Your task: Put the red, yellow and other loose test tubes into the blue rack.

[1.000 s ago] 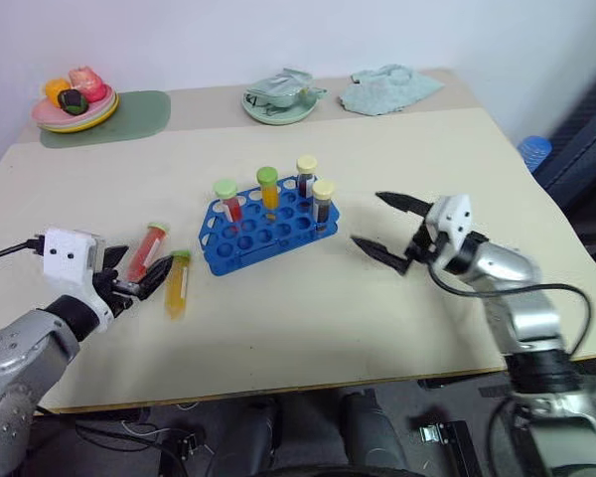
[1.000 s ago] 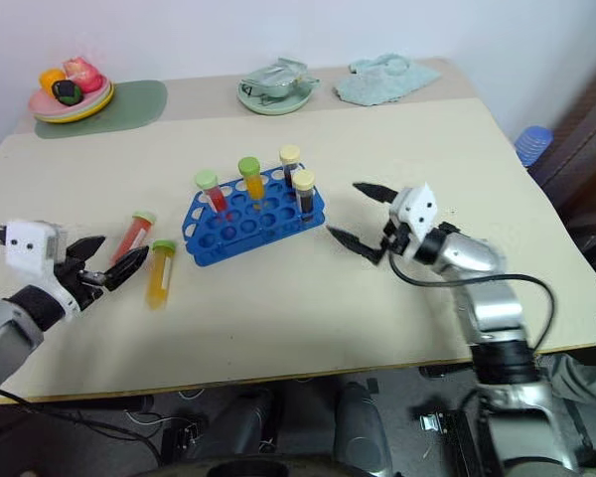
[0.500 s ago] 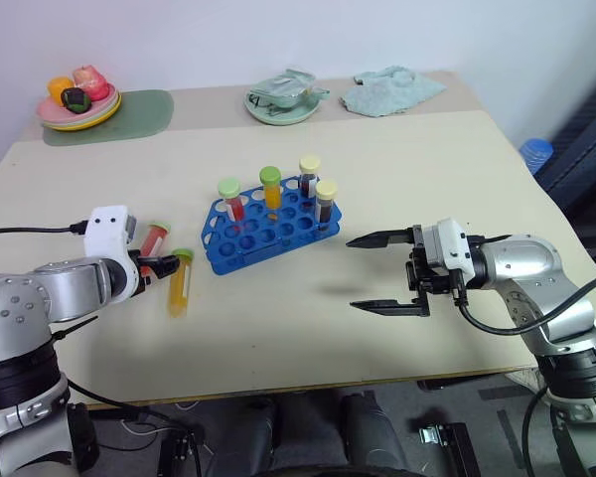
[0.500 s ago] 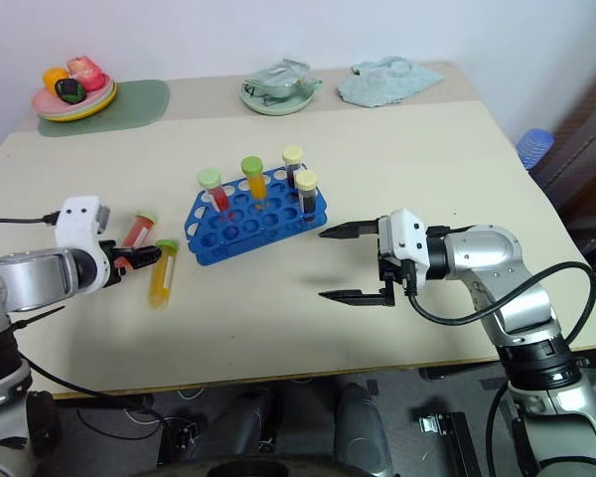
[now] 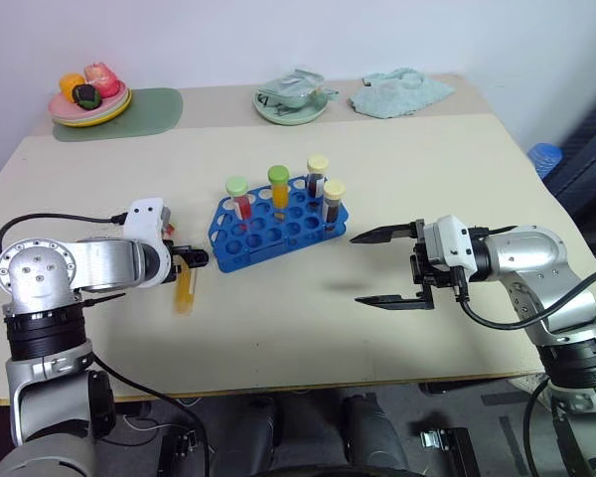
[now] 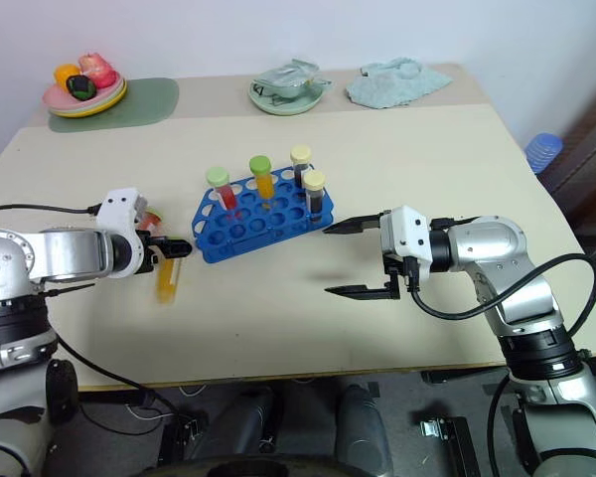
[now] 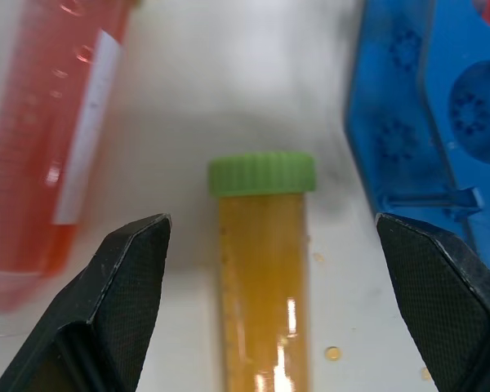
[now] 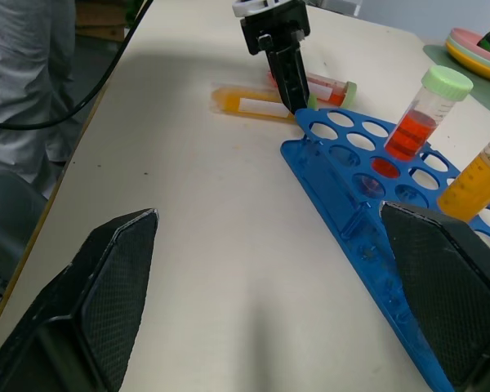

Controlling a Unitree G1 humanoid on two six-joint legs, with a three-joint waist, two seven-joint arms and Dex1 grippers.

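Observation:
My left gripper's fingers are low beside the yellow tube [image 7: 264, 253] below its green cap [image 7: 261, 173], so it is now time to close on the tube.
The blue rack [image 5: 278, 227] stands mid-table with a red, an orange and two dark tubes upright in it. To its left lie the loose yellow tube [image 5: 184, 290] and, just beyond it, the red tube [image 6: 151, 217]. My left gripper [image 5: 193, 259] is low over the yellow tube's green-capped end. In the left wrist view it [image 7: 271, 224] is open, one finger on each side of the yellow tube [image 7: 261, 278] and apart from it, with the red tube [image 7: 49, 163] and the rack [image 7: 425, 122] alongside. My right gripper [image 5: 356, 268] hovers open and empty to the right of the rack.
At the back of the table are a plate of fruit [image 5: 89, 99] on a green mat [image 5: 139, 109], a green dish with a crumpled packet [image 5: 291, 99] and a pale cloth [image 5: 402, 91]. A blue object [image 5: 541, 154] sits beyond the right edge.
My left gripper has swung in towards the rack and sunk, turning until its fingers straddle the yellow tube's cap end. My right gripper turned and drew back a little. The camera also shifted.

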